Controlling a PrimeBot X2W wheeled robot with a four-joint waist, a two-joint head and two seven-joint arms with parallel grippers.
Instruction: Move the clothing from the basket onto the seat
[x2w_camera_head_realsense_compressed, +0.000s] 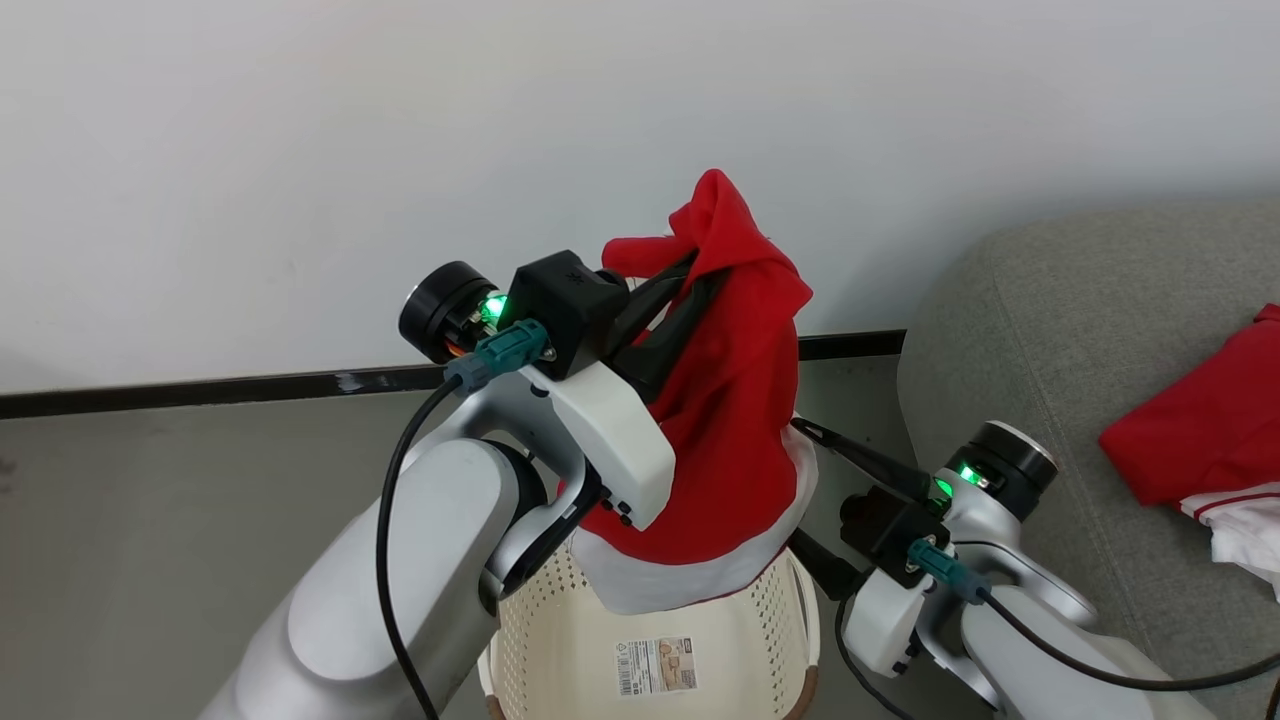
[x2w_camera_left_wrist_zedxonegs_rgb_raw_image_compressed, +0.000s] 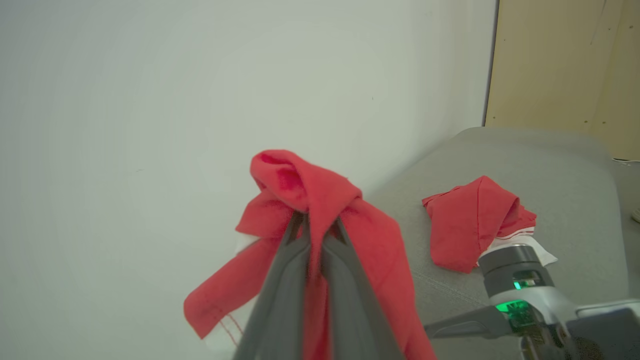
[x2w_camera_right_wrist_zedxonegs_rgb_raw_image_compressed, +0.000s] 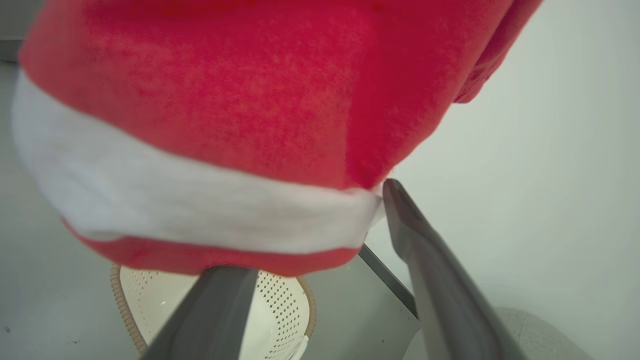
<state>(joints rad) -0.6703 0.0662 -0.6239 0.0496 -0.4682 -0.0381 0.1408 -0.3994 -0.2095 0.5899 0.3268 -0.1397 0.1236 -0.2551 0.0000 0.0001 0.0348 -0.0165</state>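
This garment has to go out onto the seat (x2w_camera_head_realsense_compressed: 1050, 330), so my right gripper should grab it next by its white-trimmed hem (x2w_camera_head_realsense_compressed: 774, 528).
My left gripper (x2w_camera_head_realsense_compressed: 690, 275) is shut on a red garment with a white hem (x2w_camera_head_realsense_compressed: 730, 420), which hangs well above the basket (x2w_camera_head_realsense_compressed: 790, 610). In the left wrist view its fingers (x2w_camera_left_wrist_zedxonegs_rgb_raw_image_compressed: 295, 280) pinch the bunched red fabric (x2w_camera_left_wrist_zedxonegs_rgb_raw_image_compressed: 320, 200). The basket is cream and perforated, with a label (x2w_camera_head_realsense_compressed: 655, 668) on its bottom. My right gripper (x2w_camera_head_realsense_compressed: 805, 480) is open at the side of the hanging hem, about to grab it. In the right wrist view the hem (x2w_camera_right_wrist_zedxonegs_rgb_raw_image_compressed: 200, 200) hangs across the open fingers (x2w_camera_right_wrist_zedxonegs_rgb_raw_image_compressed: 430, 260). Another red garment (x2w_camera_head_realsense_compressed: 1210, 420) lies on the grey seat (x2w_camera_head_realsense_compressed: 1050, 330) to the right.
A white wall (x2w_camera_head_realsense_compressed: 400, 150) with a dark baseboard (x2w_camera_head_realsense_compressed: 200, 390) runs behind the basket, above the grey floor (x2w_camera_head_realsense_compressed: 150, 520). A tan wooden panel (x2w_camera_left_wrist_zedxonegs_rgb_raw_image_compressed: 565, 65) stands beyond the seat's far end. The seat's rounded edge sits close to my right arm (x2w_camera_head_realsense_compressed: 1000, 600).
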